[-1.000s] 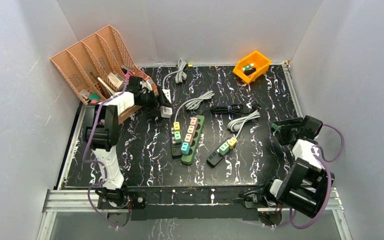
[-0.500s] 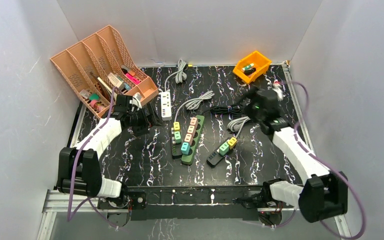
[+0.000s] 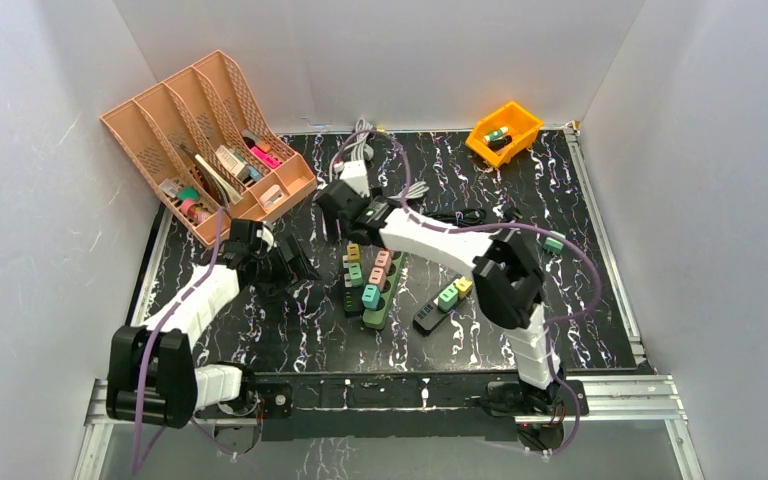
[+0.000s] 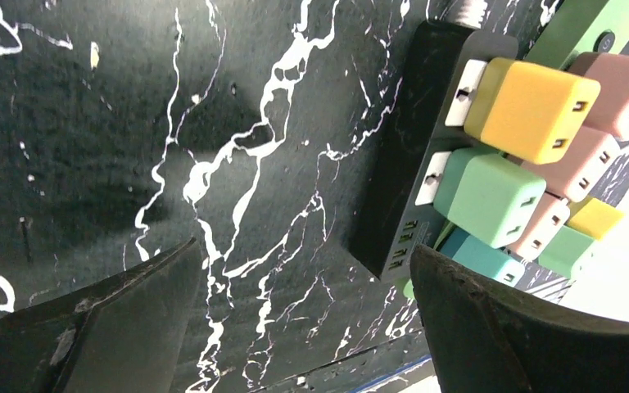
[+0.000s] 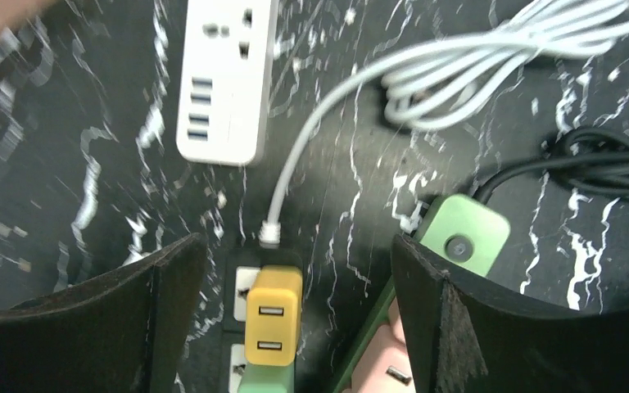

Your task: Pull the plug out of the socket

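Observation:
The black power strip should be grabbed next by its bare USB-port end [image 3: 353, 302] [image 4: 398, 244] with my left gripper. The yellow and green plugs will then stay free to pull off.
A black power strip [image 3: 350, 285] lies mid-table with a yellow plug and a green plug seated in it. My right gripper [image 3: 343, 222] hovers open over its far end. In the right wrist view the yellow plug [image 5: 273, 323] sits between the spread fingers of that gripper [image 5: 295, 270], untouched. My left gripper [image 3: 298, 268] is open just left of the strip. Its wrist view shows the strip [image 4: 414, 164], yellow plug [image 4: 532, 110] and green plug [image 4: 491, 196] beyond the gripper [image 4: 303, 319], which holds nothing.
A green strip [image 3: 392, 285] with pink plugs lies beside the black one, and another black strip [image 3: 430, 315] to its right. A white strip [image 5: 228, 74], white cable [image 5: 475, 65] and black cable [image 5: 614, 164] lie behind. A peach organizer [image 3: 200, 130] is back left, an orange bin [image 3: 505, 130] back right, and a loose green plug [image 3: 554, 243] lies on the right.
My right arm has swung from the right side across to the table's middle, over the yellow plug. My left gripper has come away from the organizer toward the black strip and opened wider.

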